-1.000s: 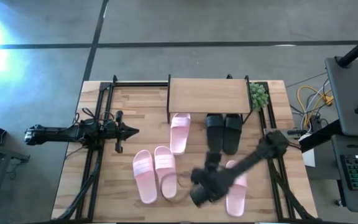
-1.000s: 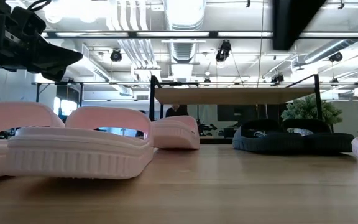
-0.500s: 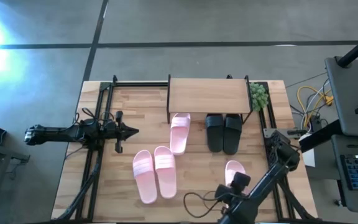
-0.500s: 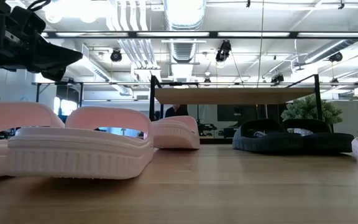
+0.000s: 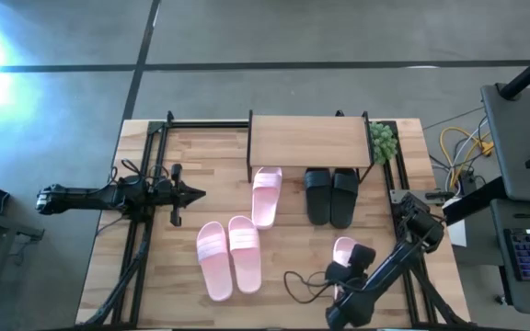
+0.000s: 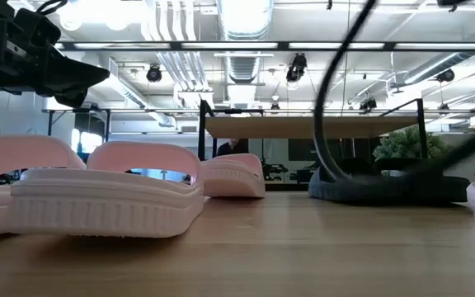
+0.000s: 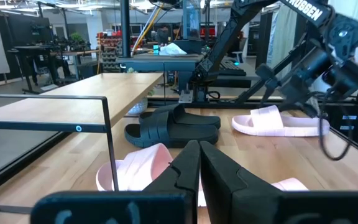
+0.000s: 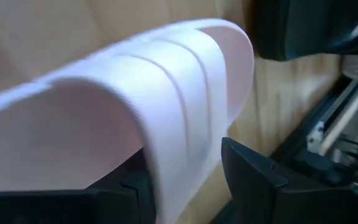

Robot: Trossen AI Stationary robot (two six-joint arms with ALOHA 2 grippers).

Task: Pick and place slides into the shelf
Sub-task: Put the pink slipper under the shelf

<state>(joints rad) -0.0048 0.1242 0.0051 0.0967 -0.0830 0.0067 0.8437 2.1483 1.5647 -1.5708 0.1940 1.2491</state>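
The lone pink slide has to go into the shelf, so the robot's right gripper should next grip that slide by its strap (image 8: 179,112) to place it there.
A lone pink slide (image 5: 344,249) lies sole-down at the near right of the table. My right gripper (image 5: 339,276) is low over it. In the right wrist view it is open (image 8: 188,167), one finger on each side of the strap (image 8: 166,106). Two more pink slides (image 5: 229,256) lie side by side near the middle. A fourth pink slide (image 5: 266,195) and a black pair (image 5: 331,196) have their toes under the shelf (image 5: 309,140). My left gripper (image 5: 199,194), shut, hovers at the table's left. My right gripper has one finger (image 8: 129,186) partly covered by the pink slide's strap edge (image 8: 191,124) and the other finger (image 8: 247,174) outside it. The slide lies flat on the table. I cannot tell whether either finger touches the strap.
A small green plant (image 5: 383,140) stands at the shelf's right end. A loose black cable (image 5: 300,285) loops over the table beside my right arm and crosses the low view (image 6: 328,124). Black frame rails (image 5: 141,230) run along both table sides.
My right arm has swung from the middle of the table's near half toward the near right corner and folded back, which brought its gripper down over the lone pink slide. Its cable has trailed along and now hangs across the low view. No slide has moved.
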